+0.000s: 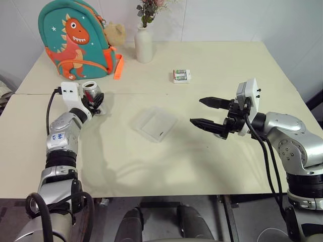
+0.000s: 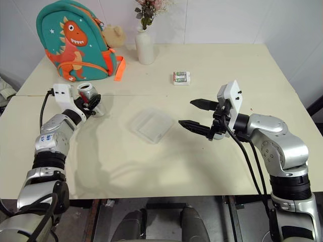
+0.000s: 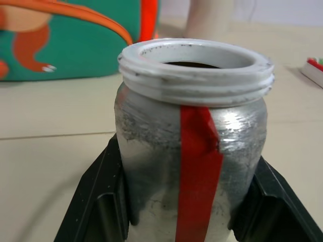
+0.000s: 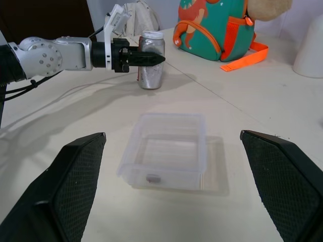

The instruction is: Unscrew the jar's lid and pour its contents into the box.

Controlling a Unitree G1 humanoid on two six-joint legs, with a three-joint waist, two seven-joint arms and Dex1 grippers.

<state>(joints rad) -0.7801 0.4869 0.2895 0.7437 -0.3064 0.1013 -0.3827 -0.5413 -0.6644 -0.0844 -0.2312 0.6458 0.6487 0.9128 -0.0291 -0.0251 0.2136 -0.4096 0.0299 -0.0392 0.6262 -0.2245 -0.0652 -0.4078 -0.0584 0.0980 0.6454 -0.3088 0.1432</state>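
The silvery jar [image 1: 91,87] [image 3: 194,136] leaves my left gripper now, since it is upright with its base down at the tabletop and would stand.
The jar [image 1: 91,91] stands upright on the table's left side, silvery with a red stripe [image 3: 199,166], and its threaded mouth is bare. My left gripper [image 1: 97,102] is shut on its lower body. Through the mouth the contents [image 3: 194,64] show as a dark patch. The lid is on the table, partly hidden under my right gripper. The box [image 1: 169,117], a shallow clear tray, lies at the table's middle, with a small dark thing [image 4: 154,178] inside near one wall; I cannot tell what it is. To the right of the box my right gripper [image 1: 197,111] hovers open, pointing toward it, with nothing between its fingers.
A teal dinosaur backpack [image 1: 75,40] with an orange strap stands at the back left, next to a plush toy [image 1: 115,33]. A white vase [image 1: 144,45] with flowers is beside them. A small white-and-green packet [image 1: 181,75] lies behind the box.
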